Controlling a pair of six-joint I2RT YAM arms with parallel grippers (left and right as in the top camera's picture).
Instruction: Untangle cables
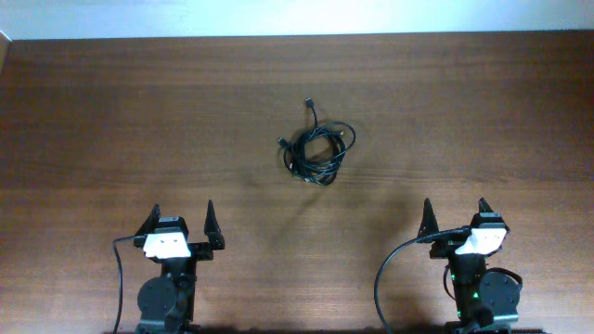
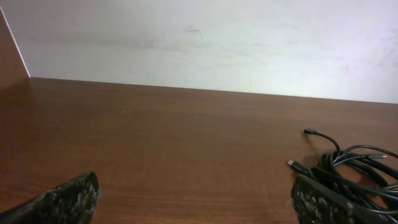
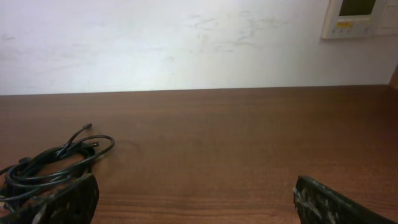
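Note:
My left gripper is about to take hold of a single black cord near its loose end (image 1: 285,145) (image 2: 300,168) on the bundle's outer edge. Then it can untangle the cord from the rest.
The cables (image 1: 317,150) lie as one tangled bundle of thin black cords on the brown table, near its middle, with one plug end sticking out toward the back. The bundle shows at the right edge of the left wrist view (image 2: 354,171) and at the left edge of the right wrist view (image 3: 53,163). My left gripper (image 1: 182,215) is open and empty near the front edge, left of the bundle and well short of it. My right gripper (image 1: 455,212) is open and empty near the front edge, to the right of the bundle.
The wooden table (image 1: 111,121) runs back to a white wall (image 3: 186,43). A white wall panel (image 3: 360,18) hangs at the far right. A brown side board (image 2: 9,56) rises at the table's left end.

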